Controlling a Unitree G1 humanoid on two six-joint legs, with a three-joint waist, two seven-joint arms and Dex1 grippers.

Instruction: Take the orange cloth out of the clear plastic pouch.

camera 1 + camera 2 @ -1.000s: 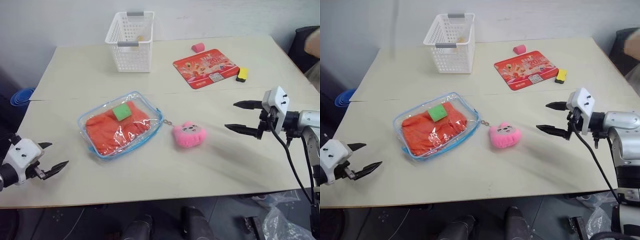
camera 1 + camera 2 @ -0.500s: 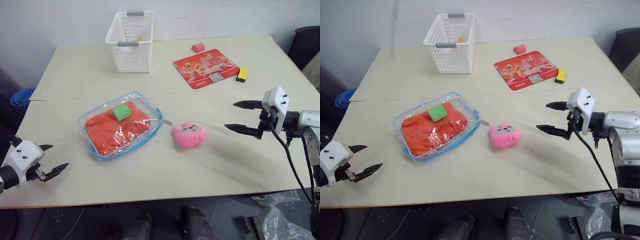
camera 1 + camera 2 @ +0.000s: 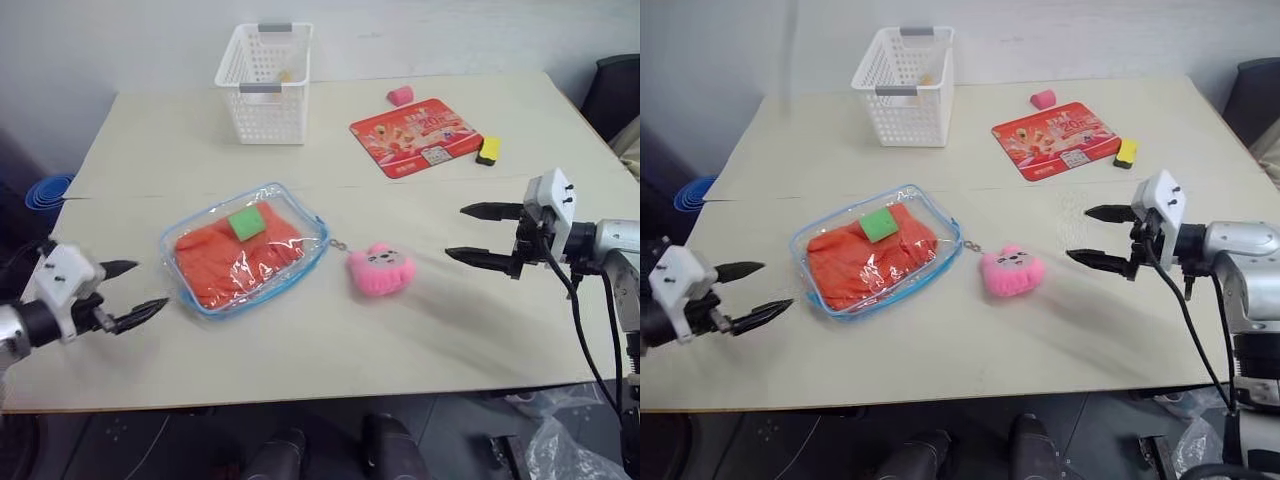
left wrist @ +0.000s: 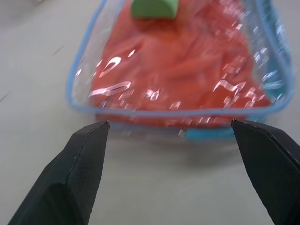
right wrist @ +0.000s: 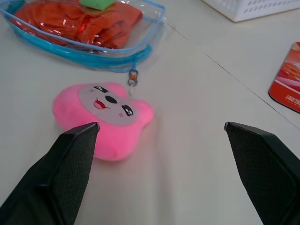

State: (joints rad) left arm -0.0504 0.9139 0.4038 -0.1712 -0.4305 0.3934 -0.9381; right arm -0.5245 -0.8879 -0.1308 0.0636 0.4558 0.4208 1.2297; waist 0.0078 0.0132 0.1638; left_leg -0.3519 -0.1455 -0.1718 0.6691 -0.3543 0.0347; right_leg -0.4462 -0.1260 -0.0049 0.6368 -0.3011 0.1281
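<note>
Next, my left gripper grabs the pouch's blue edging (image 3: 181,287), since it stands up as a thin fold beside the bulging cloth.
The clear plastic pouch (image 3: 245,249) with blue edging lies flat on the table left of centre. Inside it sits the wrinkled orange cloth (image 3: 232,262) with a small green block (image 3: 245,223) on top. A short chain links the pouch to a pink plush charm (image 3: 380,269) on its right. My left gripper (image 3: 133,292) hovers open just left of the pouch, pointing at it, and the pouch's near edge (image 4: 178,112) lies close in front of its fingers. My right gripper (image 3: 478,235) is open over the table, right of the plush (image 5: 105,117), holding nothing.
A white mesh basket (image 3: 262,70) stands at the back. A flat red printed card (image 3: 418,134), a small pink item (image 3: 400,95) and a yellow-black block (image 3: 488,150) lie at the back right. Blue rings (image 3: 46,190) sit off the table's left edge.
My left gripper has moved up and toward the pouch, still open. My right gripper shifted slightly toward the plush. Pouch, cloth and plush lie as before.
</note>
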